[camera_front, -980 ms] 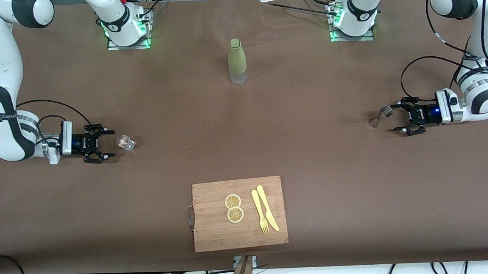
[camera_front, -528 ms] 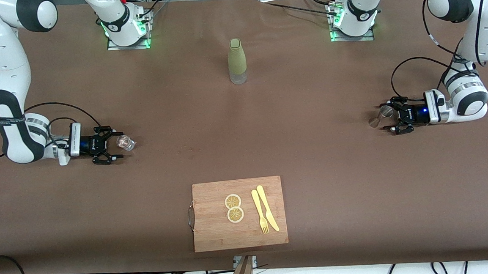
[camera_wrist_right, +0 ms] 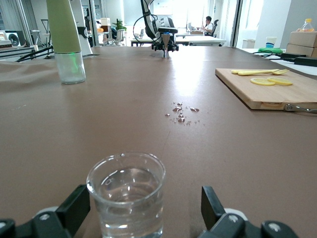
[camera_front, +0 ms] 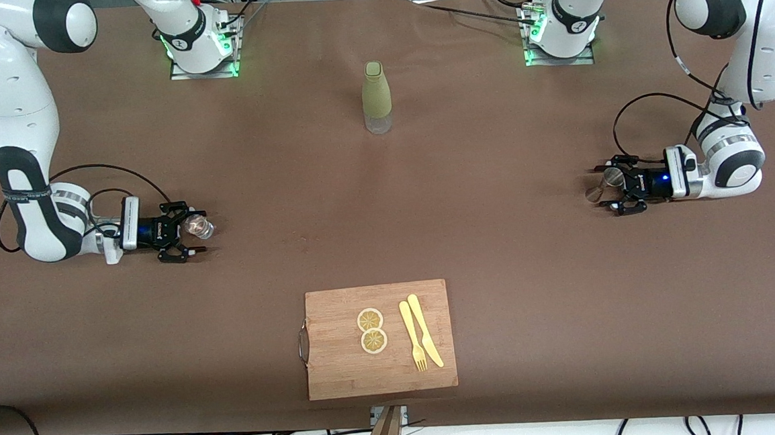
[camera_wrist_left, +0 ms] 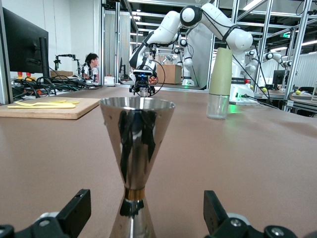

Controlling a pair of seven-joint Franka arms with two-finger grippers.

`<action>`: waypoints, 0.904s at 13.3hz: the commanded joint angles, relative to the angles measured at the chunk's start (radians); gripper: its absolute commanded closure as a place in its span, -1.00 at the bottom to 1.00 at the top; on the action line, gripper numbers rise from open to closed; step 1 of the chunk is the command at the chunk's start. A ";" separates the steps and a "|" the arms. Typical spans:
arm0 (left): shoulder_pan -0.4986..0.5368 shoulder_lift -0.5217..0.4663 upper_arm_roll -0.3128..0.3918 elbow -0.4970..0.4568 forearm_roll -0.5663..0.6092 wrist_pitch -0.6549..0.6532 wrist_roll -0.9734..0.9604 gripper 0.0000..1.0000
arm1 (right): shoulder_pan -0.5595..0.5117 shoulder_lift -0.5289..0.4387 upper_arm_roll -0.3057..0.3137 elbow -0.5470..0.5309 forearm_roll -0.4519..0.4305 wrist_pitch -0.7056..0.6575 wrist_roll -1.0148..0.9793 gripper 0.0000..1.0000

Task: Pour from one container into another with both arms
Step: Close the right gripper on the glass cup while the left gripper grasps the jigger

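My left gripper closes on the jigger next, since in the left wrist view its fingers stand on either side of the steel jigger's narrow lower body [camera_wrist_left: 133,208].
A small clear glass [camera_front: 201,226] with water in it stands on the brown table at the right arm's end. My right gripper [camera_front: 193,233] is low at the table and open, and the glass [camera_wrist_right: 127,194] sits between its fingers [camera_wrist_right: 74,208] with a gap on each side. At the left arm's end stands a steel hourglass-shaped jigger [camera_front: 595,194]. My left gripper [camera_front: 609,189] is open around it. The jigger [camera_wrist_left: 137,148] is upright between the fingers [camera_wrist_left: 215,213], and neither finger touches it.
A tall green bottle [camera_front: 376,97] stands mid-table, nearer the arms' bases. A wooden cutting board [camera_front: 343,375] with two lemon slices [camera_front: 371,330], a yellow fork and a knife [camera_front: 422,340] lies near the front camera. Water drops [camera_wrist_right: 181,116] lie on the table.
Both grippers have slid toward the table's middle. The glass and the jigger, which stood just ahead of the fingertips, now stand between the open fingers.
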 commanded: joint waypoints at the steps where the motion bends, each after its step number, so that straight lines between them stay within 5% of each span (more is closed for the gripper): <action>1: -0.013 -0.004 0.012 -0.033 -0.028 -0.008 0.233 -1.00 | 0.001 0.016 0.004 0.006 0.021 -0.001 -0.021 -1.00; 6: -0.013 -0.007 0.012 -0.027 -0.026 -0.025 0.228 -0.95 | 0.001 0.016 0.018 0.004 0.022 -0.001 -0.021 -0.94; 9: -0.012 -0.007 0.015 -0.027 -0.025 -0.025 0.228 -0.34 | 0.001 0.019 0.034 0.003 0.054 -0.006 -0.034 -0.93; 12: -0.009 -0.009 0.018 -0.024 -0.025 -0.034 0.227 -0.21 | 0.001 0.032 0.034 0.004 0.057 -0.011 -0.057 -0.87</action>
